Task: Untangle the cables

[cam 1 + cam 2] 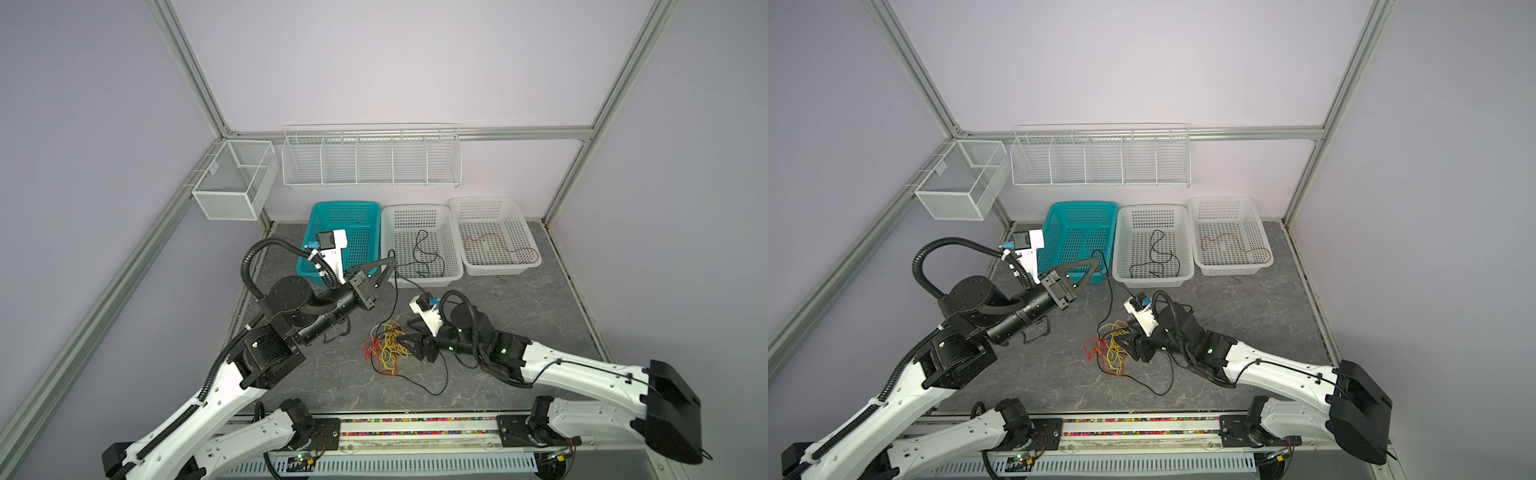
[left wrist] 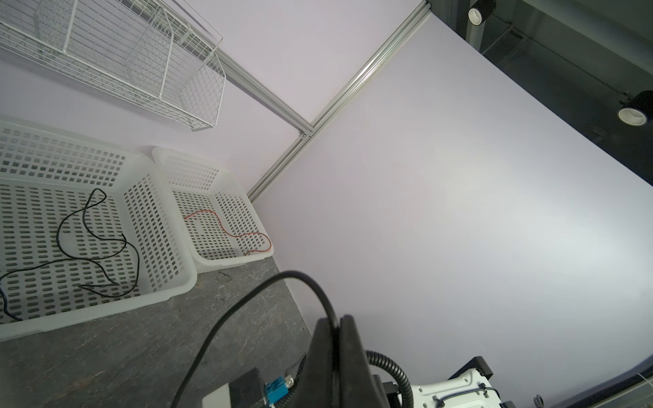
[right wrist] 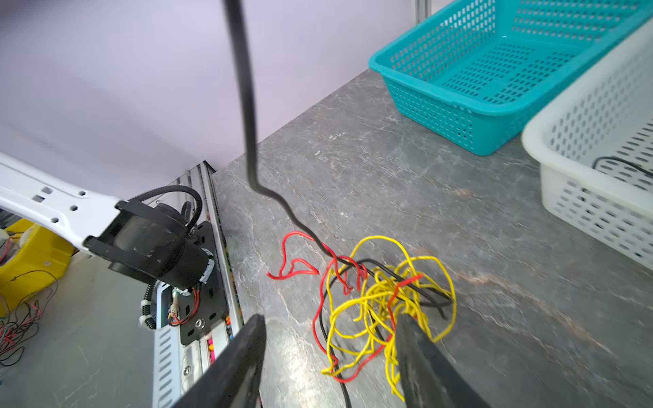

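Observation:
My right gripper grabs the black cable's slack part (image 1: pixel 395 299) between the tangle (image 1: pixel 386 345) and my left gripper next, to draw the cable free.
The cables lie as a tangle (image 1: pixel 386 345) (image 1: pixel 1111 347) (image 3: pixel 381 289) of yellow, red and black wires on the grey table. One black cable (image 1: pixel 397 291) (image 1: pixel 1111 291) (image 3: pixel 247 106) (image 2: pixel 247 303) rises in a slack curve out of the tangle to my left gripper (image 1: pixel 390 262) (image 1: pixel 1096 262) (image 2: pixel 338 319), which is shut on it high above the table in front of the baskets. My right gripper (image 1: pixel 405 332) (image 1: pixel 1125 337) (image 3: pixel 330 318) is open, low at the tangle's right side. Both fingers hover clear above the yellow loops, and nothing is pinched.
At the back stand a teal basket (image 1: pixel 349 206) (image 3: pixel 459 106), a white basket (image 1: pixel 415 209) (image 2: pixel 155 183) holding a black cable (image 1: pixel 428 253), and another white basket (image 1: pixel 486 200) holding a red cable (image 1: pixel 498 247). Wire racks (image 1: pixel 370 158) hang on the wall.

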